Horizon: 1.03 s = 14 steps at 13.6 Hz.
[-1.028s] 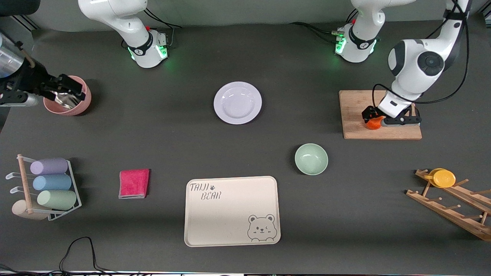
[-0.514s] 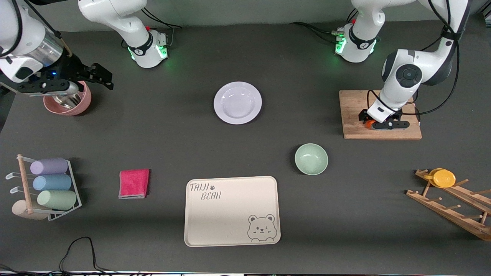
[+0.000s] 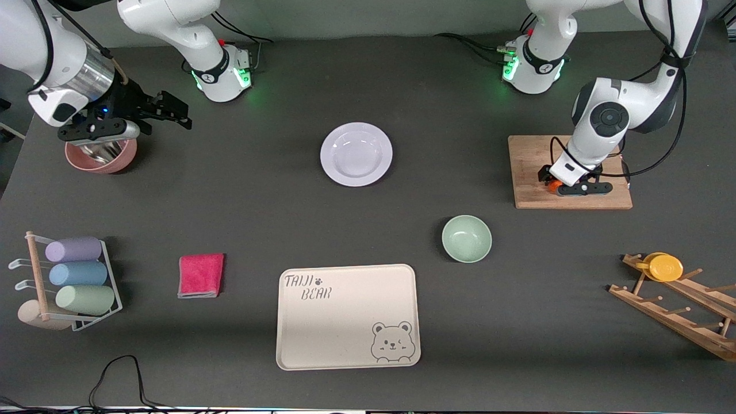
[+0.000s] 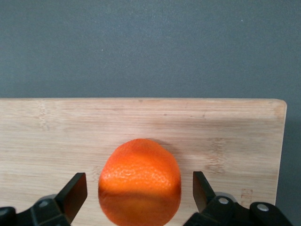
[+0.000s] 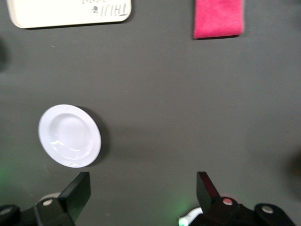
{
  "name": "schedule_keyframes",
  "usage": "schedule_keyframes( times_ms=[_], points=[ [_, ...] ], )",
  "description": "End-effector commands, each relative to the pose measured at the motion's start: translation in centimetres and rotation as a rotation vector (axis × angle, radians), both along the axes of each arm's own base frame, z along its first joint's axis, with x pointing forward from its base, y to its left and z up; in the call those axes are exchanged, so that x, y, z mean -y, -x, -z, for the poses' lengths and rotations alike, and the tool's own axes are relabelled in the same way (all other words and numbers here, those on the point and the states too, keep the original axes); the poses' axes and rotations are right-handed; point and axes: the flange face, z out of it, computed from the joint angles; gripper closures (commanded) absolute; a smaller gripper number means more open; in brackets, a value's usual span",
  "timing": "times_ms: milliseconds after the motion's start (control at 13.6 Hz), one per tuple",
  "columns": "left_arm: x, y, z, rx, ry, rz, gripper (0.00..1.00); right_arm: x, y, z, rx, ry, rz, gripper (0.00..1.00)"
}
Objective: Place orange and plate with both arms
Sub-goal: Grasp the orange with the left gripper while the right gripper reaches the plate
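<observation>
My left gripper's fingers stand beside the orange (image 3: 552, 186), low over the wooden cutting board (image 3: 532, 155), and closing now would catch the orange, so it is time for my left gripper to close on it.
The orange (image 3: 552, 186) lies on a wooden cutting board (image 3: 532, 155) at the left arm's end of the table. My left gripper (image 3: 562, 185) is down at the board, open, with a finger on each side of the orange (image 4: 140, 188) and a gap on both sides. The white plate (image 3: 356, 154) lies on the table's middle, between the two arm bases' line and the cream tray; it also shows in the right wrist view (image 5: 69, 135). My right gripper (image 3: 172, 110) is open and empty, up over the table beside a pink bowl, well short of the plate.
A pink bowl (image 3: 100, 156) holding metal ware stands at the right arm's end. A green bowl (image 3: 466, 238), a cream bear tray (image 3: 345, 316) and a pink cloth (image 3: 200, 275) lie nearer the camera. A cup rack (image 3: 75, 282) and a wooden rack with a yellow mug (image 3: 666, 267) sit at the ends.
My right gripper has moved from over the pink bowl toward the plate. My left gripper has turned and settled lower around the orange, hiding most of it in the front view.
</observation>
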Motion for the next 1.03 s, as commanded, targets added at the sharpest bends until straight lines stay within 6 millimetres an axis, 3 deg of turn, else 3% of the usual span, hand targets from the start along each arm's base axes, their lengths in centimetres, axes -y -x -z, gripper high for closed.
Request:
schedule_keyframes(
  times_ms=[0,73,147,220,294,441,587,661,734,955],
  points=[
    [0.3,0.0,0.4,0.016,0.000,-0.018,0.23,-0.1,2.5,2.4,0.000,-0.098,0.046,0.00],
    [0.2,0.0,0.3,0.016,0.000,-0.020,0.50,0.2,2.3,2.8,-0.005,-0.125,0.065,0.00],
    [0.1,-0.2,0.1,0.017,-0.004,-0.025,0.68,0.7,2.0,3.6,-0.017,-0.161,0.088,0.00],
    [0.1,-0.4,-0.3,0.023,-0.007,-0.032,0.77,1.2,1.8,4.6,-0.033,-0.214,0.096,0.00],
    [0.0,-0.8,-1.2,0.026,-0.020,-0.037,0.79,2.3,1.5,7.3,-0.029,-0.305,0.059,0.00],
    [0.1,-1.9,-3.5,0.003,-0.060,-0.053,0.79,3.3,1.2,10.9,-0.023,-0.405,0.065,0.00],
    [2.7,-2.8,-6.7,-0.030,-0.115,-0.096,0.79,3.6,1.4,14.4,-0.011,-0.509,0.063,0.00],
    [5.5,-3.0,-8.1,-0.049,-0.092,-0.124,0.79,3.6,1.6,16.2,-0.011,-0.559,0.066,0.00],
    [9.5,-3.1,-10.1,-0.063,-0.031,-0.157,0.78,3.3,2.0,18.1,-0.019,-0.612,0.068,0.00],
    [21.0,-1.0,-13.8,-0.053,0.062,-0.288,0.78,3.2,2.7,23.8,-0.015,-0.761,0.076,0.00]
  ],
)
